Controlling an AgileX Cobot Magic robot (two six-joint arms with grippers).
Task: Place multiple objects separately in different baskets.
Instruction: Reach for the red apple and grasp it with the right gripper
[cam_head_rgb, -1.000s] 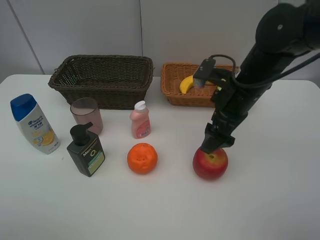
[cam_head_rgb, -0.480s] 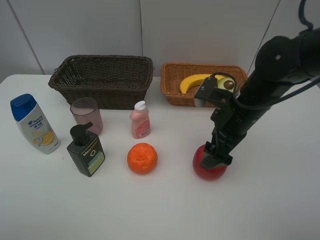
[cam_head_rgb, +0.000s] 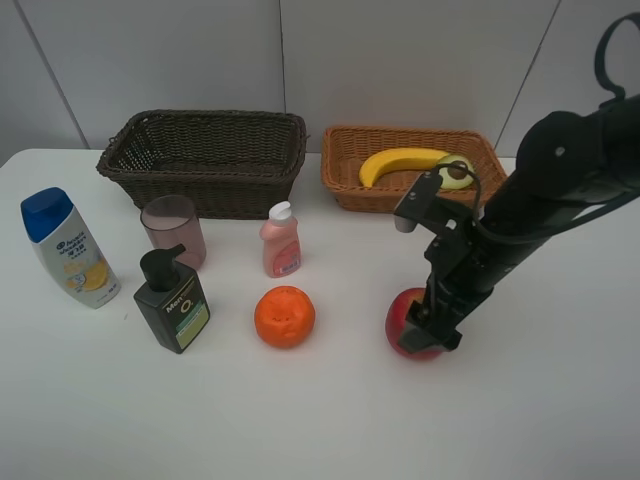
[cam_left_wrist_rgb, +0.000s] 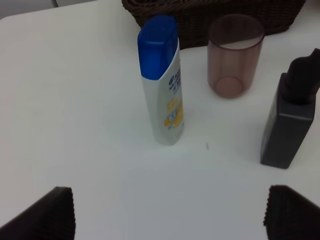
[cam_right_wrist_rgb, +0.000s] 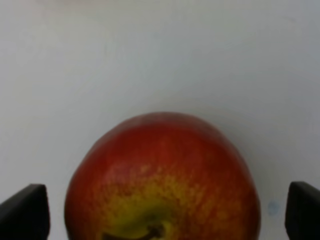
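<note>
The red apple (cam_head_rgb: 403, 322) sits between my right gripper's fingers, low over the white table, so it is time for my right gripper to close on the apple now.
The red apple (cam_head_rgb: 403, 322) sits on the white table at front right. My right gripper (cam_head_rgb: 430, 322) is lowered over it, open, with a finger on each side; the right wrist view shows the apple (cam_right_wrist_rgb: 162, 175) between the fingertips (cam_right_wrist_rgb: 22, 212). The orange (cam_head_rgb: 285, 316) lies left of the apple. The banana (cam_head_rgb: 405, 160) and avocado half (cam_head_rgb: 457, 172) lie in the light tan basket (cam_head_rgb: 345, 188). My left gripper (cam_left_wrist_rgb: 167, 220) is open and empty, short of the shampoo bottle (cam_left_wrist_rgb: 162, 82). The dark brown basket (cam_head_rgb: 200, 165) holds nothing.
The shampoo bottle (cam_head_rgb: 65, 250), pink cup (cam_head_rgb: 173, 230), dark pump bottle (cam_head_rgb: 172, 302) and small pink bottle (cam_head_rgb: 280, 240) stand upright on the left half of the table, in front of the dark basket. The cup (cam_left_wrist_rgb: 234, 55) and pump bottle (cam_left_wrist_rgb: 290, 122) also show in the left wrist view.
My right gripper has come down from just above the apple to straddle it, and the arm has swung clear of the tan basket, uncovering the banana and avocado.
</note>
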